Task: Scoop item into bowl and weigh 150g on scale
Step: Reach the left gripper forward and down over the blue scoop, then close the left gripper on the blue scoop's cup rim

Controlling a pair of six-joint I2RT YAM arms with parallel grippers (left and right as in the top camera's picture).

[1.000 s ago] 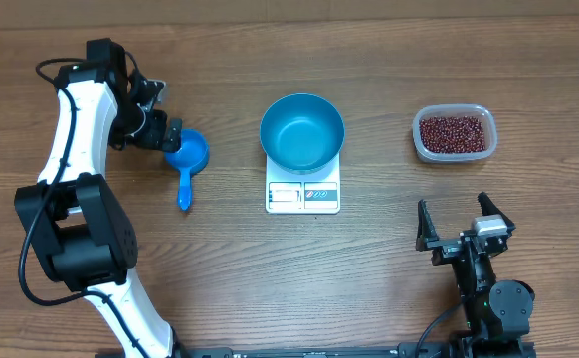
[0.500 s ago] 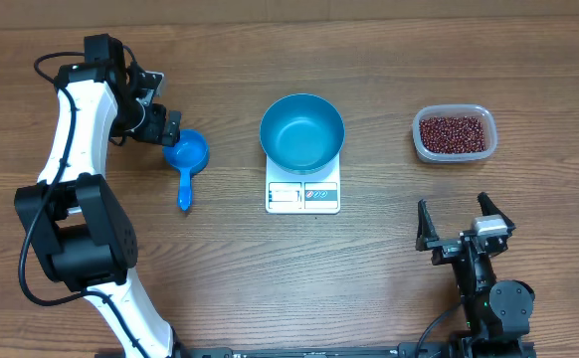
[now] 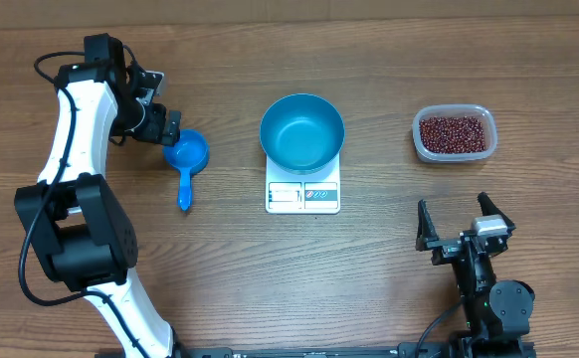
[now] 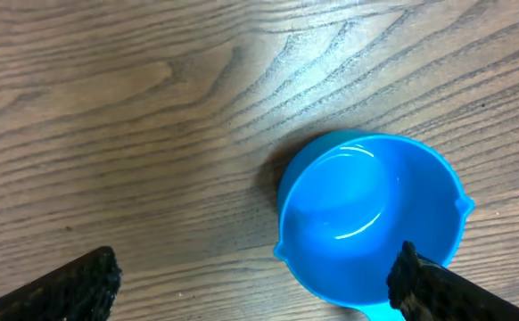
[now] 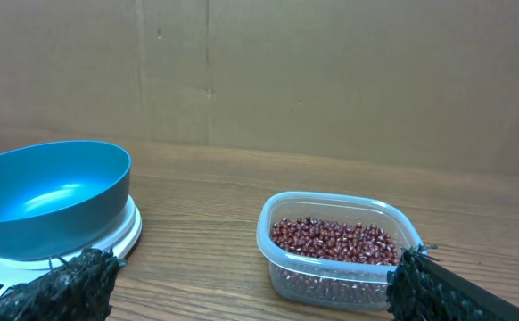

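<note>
I should use my left gripper to grab the small blue scoop by its cup's rim, so the scoop's handle stays free to hand over for scooping.
The blue bowl stands empty on the white scale at mid-table. Red-brown beans fill a clear tub at the far right. A small blue scoop lies left of the scale, its handle pointing toward the near edge. My left gripper is open just beyond the scoop's cup, which lies by one finger, untouched. The right gripper is open and empty near the front right, facing the tub.
The clear plastic tub sits right of the scale. A cardboard wall runs along the table's far edge. Bare wood lies between the scale and my right arm.
The left gripper has drawn back a little from the scoop toward the far edge, then held still. The scoop, the bowl and the right arm are where they were.
</note>
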